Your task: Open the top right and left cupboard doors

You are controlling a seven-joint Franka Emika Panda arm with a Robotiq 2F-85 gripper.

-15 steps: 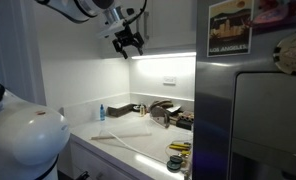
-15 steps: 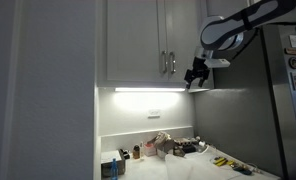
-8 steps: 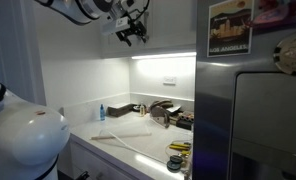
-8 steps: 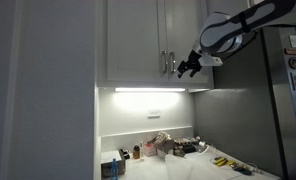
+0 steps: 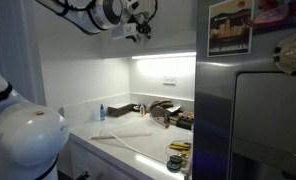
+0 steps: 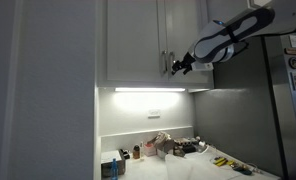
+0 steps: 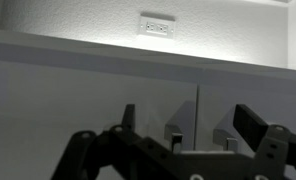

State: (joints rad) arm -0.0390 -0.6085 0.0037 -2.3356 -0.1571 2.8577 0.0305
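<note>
My gripper should next take hold of the fridge-side cupboard door by its thin metal handle next to the middle seam of the doors, with fingers on either side of the handle, to swing that door open.
The two white top cupboard doors, left (image 6: 133,40) and right (image 6: 188,30), stand shut, and a thin metal handle (image 6: 165,62) sits on each side of the middle seam. My gripper (image 6: 178,67) is open at handle height, just in front of the right door's lower inner corner, and holds nothing. In the wrist view the open gripper (image 7: 188,122) frames the seam, with one handle (image 7: 175,132) and its twin (image 7: 228,134) between the dark fingers (image 7: 250,122). Seen from the side in an exterior view, the gripper (image 5: 140,28) is up by the cupboard's bottom edge.
A lit strip (image 6: 148,90) runs under the cupboard. Below it is a cluttered counter (image 6: 168,148) with a blue bottle (image 5: 101,111). The steel fridge (image 6: 258,110) stands close beside the right door, and the arm (image 6: 233,30) reaches across it. A wall outlet (image 7: 155,25) shows above the counter.
The gripper has risen from below the cupboard's bottom edge and moved inward to the handles at the seam. It has stayed open, and the doors have not moved.
</note>
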